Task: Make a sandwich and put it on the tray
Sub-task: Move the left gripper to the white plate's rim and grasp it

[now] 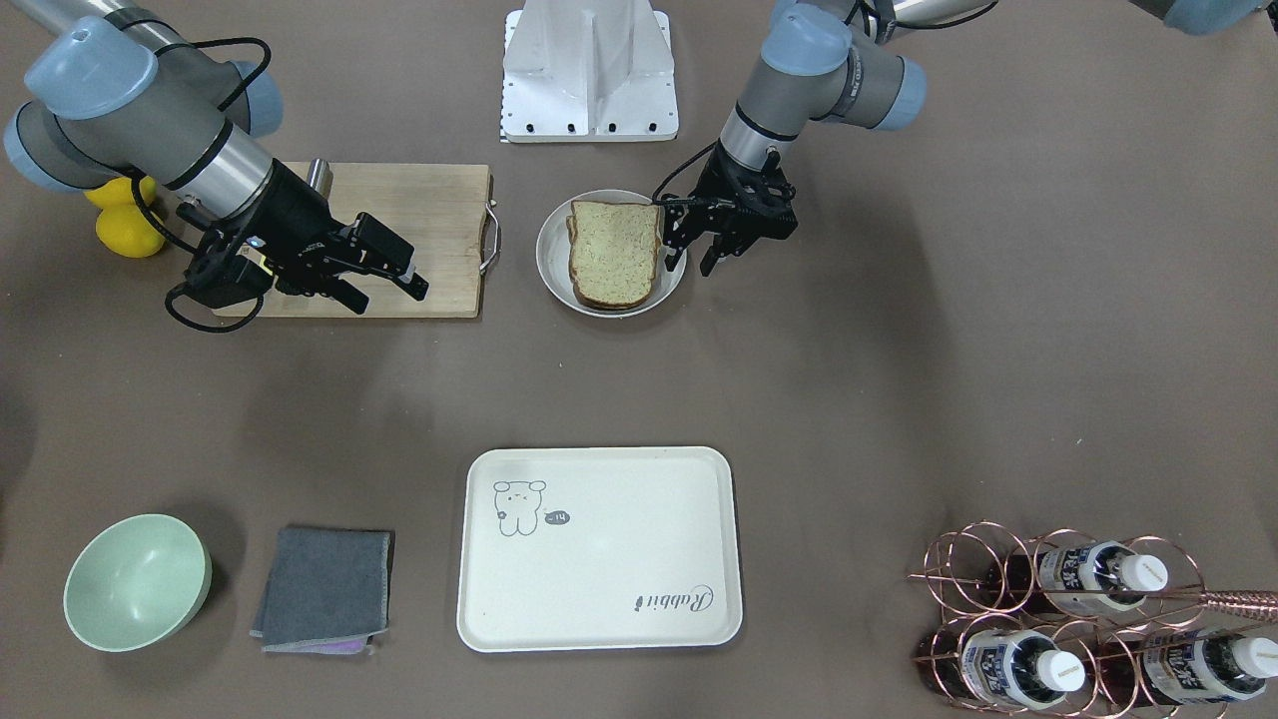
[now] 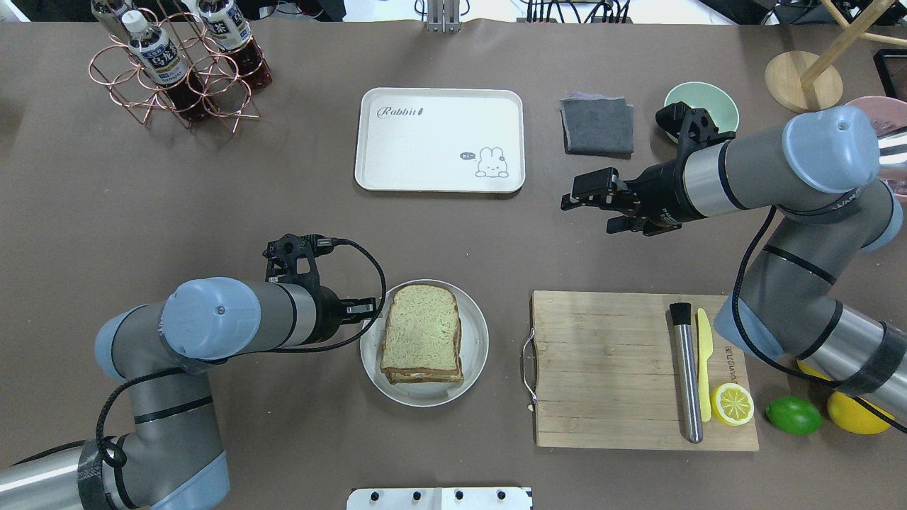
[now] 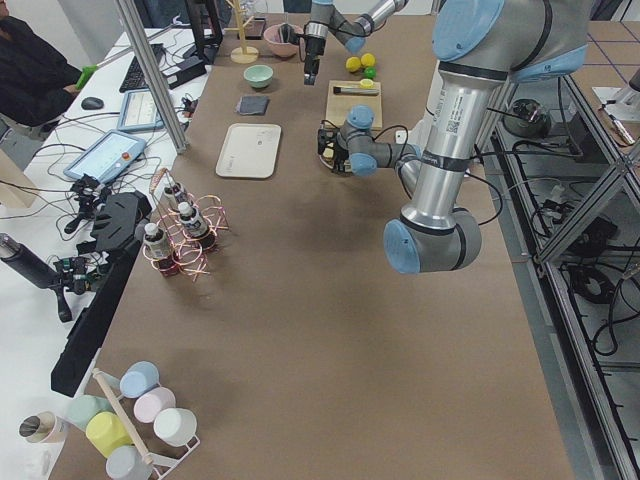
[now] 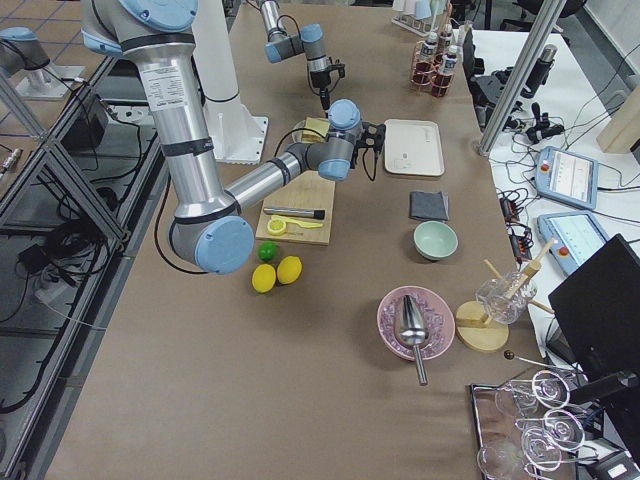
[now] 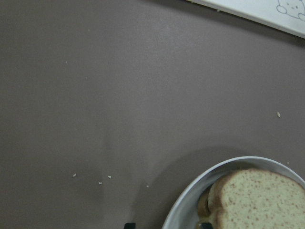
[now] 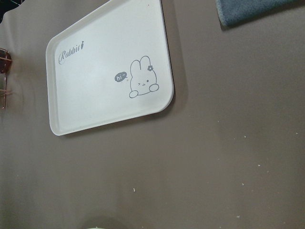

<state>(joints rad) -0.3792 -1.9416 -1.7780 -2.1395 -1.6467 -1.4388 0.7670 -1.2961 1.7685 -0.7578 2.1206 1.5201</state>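
Note:
My left gripper grabs the plate by its bare rim (image 1: 674,274) next, since the sandwich (image 1: 614,254) sits loose and stacked on the plate.
The sandwich (image 2: 422,331), two speckled tan slices with a white and orange layer showing between them at the near edge, lies on a round white plate (image 2: 476,354); it also shows in the front view (image 1: 612,255). My left gripper (image 2: 363,309) is open and empty at the plate's left rim (image 1: 693,250). In the left wrist view its fingertips stand either side of the rim (image 5: 190,195), next to the bread (image 5: 257,200). The cream tray (image 2: 439,139) lies bare beyond it (image 6: 95,76). My right gripper (image 2: 589,211) is open and empty, held in the air between the tray and the cutting board (image 1: 391,290).
A wooden cutting board (image 2: 602,368) holds a steel rod (image 2: 686,368), a yellow knife (image 2: 703,354) and a lemon half (image 2: 733,404). A lime (image 2: 793,416) and two lemons (image 2: 854,414) lie beside it. A bottle rack (image 2: 177,64), grey cloth (image 2: 597,125) and green bowl (image 1: 137,581) flank the tray.

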